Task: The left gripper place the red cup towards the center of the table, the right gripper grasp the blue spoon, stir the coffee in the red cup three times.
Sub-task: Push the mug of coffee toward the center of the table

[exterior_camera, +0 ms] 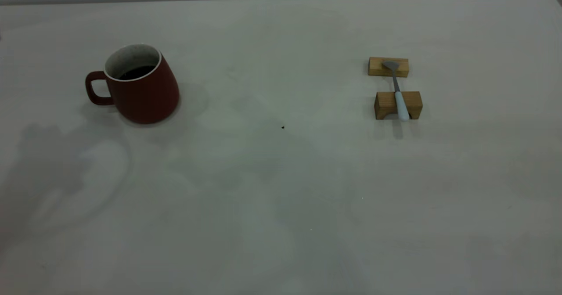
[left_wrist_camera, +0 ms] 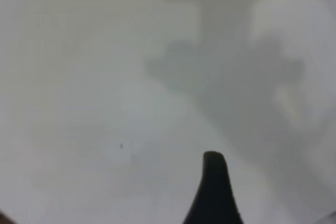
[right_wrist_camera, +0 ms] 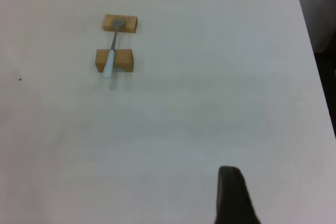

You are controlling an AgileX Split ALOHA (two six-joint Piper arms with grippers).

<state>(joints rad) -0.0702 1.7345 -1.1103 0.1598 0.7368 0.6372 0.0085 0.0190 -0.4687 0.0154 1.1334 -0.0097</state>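
The red cup (exterior_camera: 145,95) needs to go towards the center of the table. My left gripper will next grab the cup by its curved handle (exterior_camera: 90,90).
The red cup (exterior_camera: 145,95) stands upright at the left of the table (exterior_camera: 281,189), its handle turned to the left, with dark coffee (exterior_camera: 137,72) inside. On the right lies the blue spoon (exterior_camera: 397,94) (right_wrist_camera: 111,52) across two wooden blocks, metal bowl on the far one and pale handle on the near one. Neither arm appears in the exterior view. My left gripper (left_wrist_camera: 262,203) shows only a black tip over bare table and arm shadow. My right gripper (right_wrist_camera: 236,198) also shows just a black tip, well short of the spoon.
Two tan wooden blocks (exterior_camera: 378,66) (exterior_camera: 385,105) carry the spoon; they also show in the right wrist view (right_wrist_camera: 129,23) (right_wrist_camera: 124,60). A tiny dark speck (exterior_camera: 282,127) lies near the table's middle. The table's right edge (right_wrist_camera: 310,51) runs well away from the blocks' side.
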